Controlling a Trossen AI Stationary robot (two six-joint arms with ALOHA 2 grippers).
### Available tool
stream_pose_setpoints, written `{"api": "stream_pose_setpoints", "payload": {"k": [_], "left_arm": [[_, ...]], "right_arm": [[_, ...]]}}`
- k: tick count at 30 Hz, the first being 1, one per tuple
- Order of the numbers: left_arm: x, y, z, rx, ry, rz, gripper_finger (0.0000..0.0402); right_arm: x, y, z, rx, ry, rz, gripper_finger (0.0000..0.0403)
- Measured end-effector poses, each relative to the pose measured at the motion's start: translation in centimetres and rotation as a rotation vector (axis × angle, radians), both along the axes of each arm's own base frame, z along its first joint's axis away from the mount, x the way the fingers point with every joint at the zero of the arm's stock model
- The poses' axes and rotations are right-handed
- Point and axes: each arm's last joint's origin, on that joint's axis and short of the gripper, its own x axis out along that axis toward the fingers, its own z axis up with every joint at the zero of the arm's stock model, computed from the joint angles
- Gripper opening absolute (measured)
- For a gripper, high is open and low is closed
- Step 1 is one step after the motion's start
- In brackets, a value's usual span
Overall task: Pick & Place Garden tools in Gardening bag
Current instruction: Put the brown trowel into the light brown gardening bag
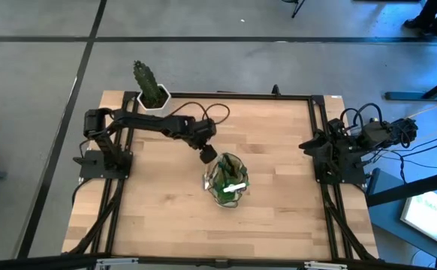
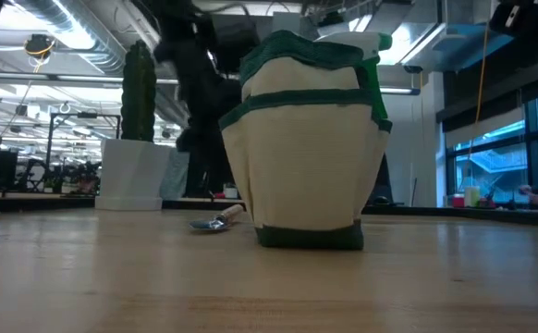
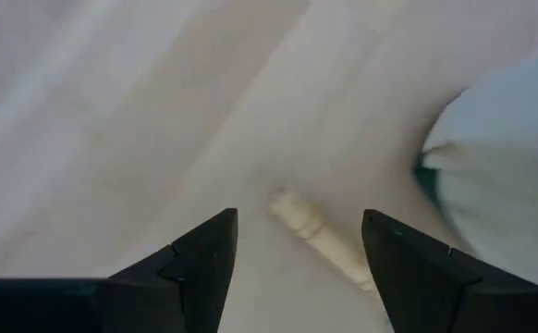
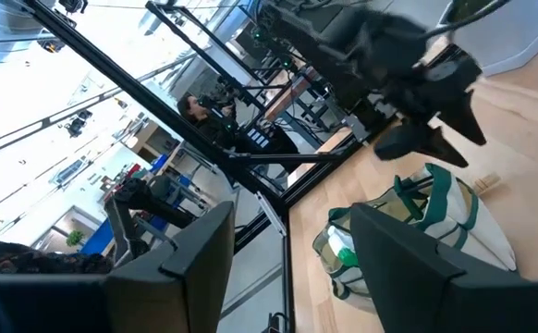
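Observation:
My left gripper needs to put the trowel in the gardening bag, so it should take hold of the trowel next by the wooden handle, leaving the handle's rounded end free.
The gardening bag stands upright on its base at the table's middle, pale with green trim in the low view. A green spray bottle with a white nozzle stands in it, and the nozzle shows above the rim. A wooden-handled trowel lies flat on the table just beside the bag. My left gripper is open above the trowel's handle; its fingers are still well above the handle without touching it. My right gripper is open and waits at the table's right edge. A rake and shears do not show.
A cactus in a white pot stands at the table's far left edge and also shows in the low view. Black frame rails run along the table's sides. Bare wood lies toward the near edge.

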Motion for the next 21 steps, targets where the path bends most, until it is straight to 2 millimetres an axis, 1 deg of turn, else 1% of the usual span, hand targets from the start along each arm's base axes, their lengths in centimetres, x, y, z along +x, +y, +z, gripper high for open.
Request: {"api": "stream_pose_setpoints", "payload": {"k": [2,4,6,10,12,14,18,21], "left_arm": [[0.0,0.5,-0.5,-0.114,-0.022,0.04,0.0228],[0.1,0.4,-0.6,-0.139,-0.024,0.068,0.0228],[0.4,0.0,-0.5,-0.123,-0.042,0.094,0.0228],[0.4,-1.0,-0.7,-0.076,-0.011,0.143,0.0228],[0.4,-1.8,-1.2,-0.024,0.029,0.147,0.0228],[0.0,-2.6,-1.7,0.005,0.1,0.141,0.0228],[0.4,-3.1,-2.1,0.014,0.092,0.134,0.0228],[1.2,-3.6,-2.2,0.021,0.037,0.127,0.0228]], "right_arm": [[0.0,0.0,0.0,0.004,0.001,0.0,0.022],[0.0,0.0,0.0,0.004,0.001,0.0,0.022],[0.0,0.0,0.0,0.004,0.002,0.0,0.022],[0.1,0.1,-0.1,-0.001,0.011,0.001,0.022],[0.2,0.1,0.0,-0.009,0.007,0.0,0.022],[0.2,0.1,-0.1,-0.015,0.012,-0.009,0.022],[0.3,0.0,-0.1,-0.018,0.013,-0.031,0.022],[0.4,0.1,-0.1,-0.02,0.017,-0.033,0.022]]}}
